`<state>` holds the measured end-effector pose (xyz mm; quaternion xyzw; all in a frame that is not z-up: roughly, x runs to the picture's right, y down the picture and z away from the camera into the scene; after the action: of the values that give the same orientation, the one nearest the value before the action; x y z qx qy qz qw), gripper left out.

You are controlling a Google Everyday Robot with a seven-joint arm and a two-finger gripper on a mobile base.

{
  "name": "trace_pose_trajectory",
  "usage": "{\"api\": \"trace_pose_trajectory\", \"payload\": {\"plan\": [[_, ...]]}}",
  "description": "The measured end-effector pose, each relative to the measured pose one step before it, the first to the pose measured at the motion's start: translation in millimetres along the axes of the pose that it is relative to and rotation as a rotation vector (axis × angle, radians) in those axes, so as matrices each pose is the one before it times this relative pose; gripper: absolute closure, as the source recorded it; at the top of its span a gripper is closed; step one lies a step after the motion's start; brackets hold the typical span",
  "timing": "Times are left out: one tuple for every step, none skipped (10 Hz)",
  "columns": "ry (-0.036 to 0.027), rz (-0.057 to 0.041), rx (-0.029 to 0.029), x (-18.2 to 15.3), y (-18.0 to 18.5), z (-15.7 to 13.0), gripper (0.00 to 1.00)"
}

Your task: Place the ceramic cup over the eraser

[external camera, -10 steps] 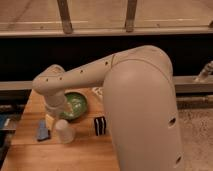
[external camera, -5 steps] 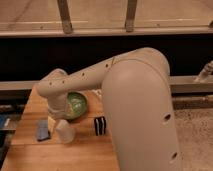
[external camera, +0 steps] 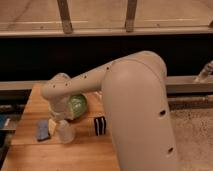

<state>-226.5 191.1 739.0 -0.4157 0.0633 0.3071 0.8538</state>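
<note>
I will place the ceramic cup over the striped eraser (external camera: 100, 125), so next I will use my gripper to grab the cup by its rim (external camera: 66, 122).
The off-white ceramic cup (external camera: 65, 133) stands on the wooden table (external camera: 75, 155), near its left front. The striped black-and-white eraser (external camera: 100, 125) stands upright about a cup's width to its right. My arm reaches in from the right and bends down. My gripper (external camera: 57, 120) hangs open at the cup's upper left rim, right above it, and partly hides the rim. I cannot tell whether it touches the cup.
A green bowl (external camera: 77, 105) sits just behind the cup, partly hidden by the wrist. A flat blue-grey pad (external camera: 43, 129) lies left of the cup. A dark rail and wall run behind the table. My bulky arm covers the table's right side.
The end of the arm has dropped slightly toward the cup. Cup, eraser, bowl and pad have stayed in place.
</note>
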Motion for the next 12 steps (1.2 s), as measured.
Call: {"api": "trace_pose_trajectory", "payload": {"plan": [[0.00291, 0.00565, -0.01071, 1.42, -0.04, 5.03, 0.30], [0.00190, 0.00442, -0.00615, 1.71, -0.36, 3.88, 0.36], [0.00212, 0.00020, -0.00040, 1.29, 0.14, 1.56, 0.44], [0.00079, -0.00065, -0.00053, 0.11, 1.05, 0.39, 0.54], [0.00225, -0.00036, -0.00198, 0.07, 0.81, 0.85, 0.64], [0.00262, -0.00025, -0.00165, -0.21, 0.74, 0.60, 0.74], [0.00110, -0.00290, -0.00137, -0.54, 0.86, 0.40, 0.84], [-0.00049, -0.00471, -0.00154, -0.74, 0.98, -0.20, 0.94], [-0.00353, -0.00464, -0.00079, -0.92, 0.83, -1.25, 0.99], [-0.00728, -0.00519, 0.00141, -1.19, 1.38, -3.52, 1.00], [-0.01271, -0.00307, 0.00491, -1.99, 0.75, -10.09, 1.00], [0.00488, -0.00094, 0.01305, 2.06, -1.47, -12.94, 1.00]]}}
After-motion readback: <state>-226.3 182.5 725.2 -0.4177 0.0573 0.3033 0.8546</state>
